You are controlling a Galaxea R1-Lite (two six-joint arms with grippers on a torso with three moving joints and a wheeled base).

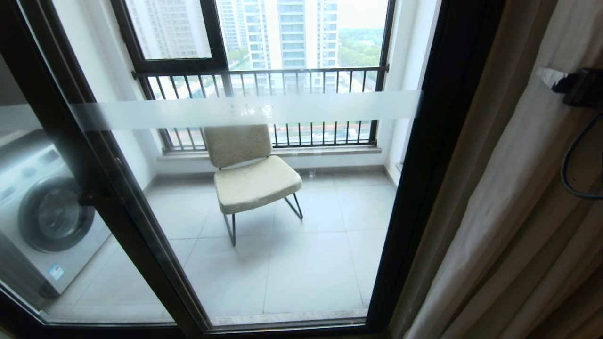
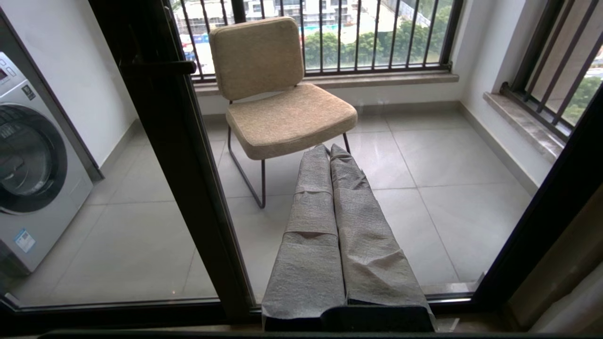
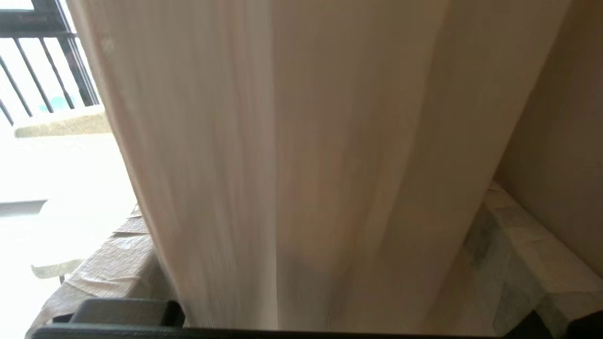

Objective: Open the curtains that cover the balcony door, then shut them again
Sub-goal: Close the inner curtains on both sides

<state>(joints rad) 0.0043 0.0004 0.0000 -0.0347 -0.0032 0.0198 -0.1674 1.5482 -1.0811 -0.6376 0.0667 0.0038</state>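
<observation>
The sheer curtain needs to be drawn closed over the balcony door (image 1: 245, 110), so my right gripper should next grab it by the folds at its leading edge.
The balcony door (image 1: 245, 110) stands uncovered, with its black frame and frosted band in plain sight. The curtains (image 1: 509, 212) hang bunched in folds along the door's right side. My right gripper (image 1: 572, 84) is raised against them at the far right. In the right wrist view its tape-wrapped fingers (image 3: 118, 263) stand wide apart, and the sheer curtain (image 3: 282, 165) hangs between them and fills the view. My left gripper (image 2: 329, 148) is parked low before the glass, shut and empty. The door's lever handle (image 2: 160, 68) shows in the left wrist view.
Behind the glass a beige chair (image 1: 252, 174) stands on the tiled balcony, with a washing machine (image 1: 42, 212) at the left and a barred window (image 1: 264, 75) beyond. A black cable (image 1: 570, 165) loops down from the right arm in front of the curtains.
</observation>
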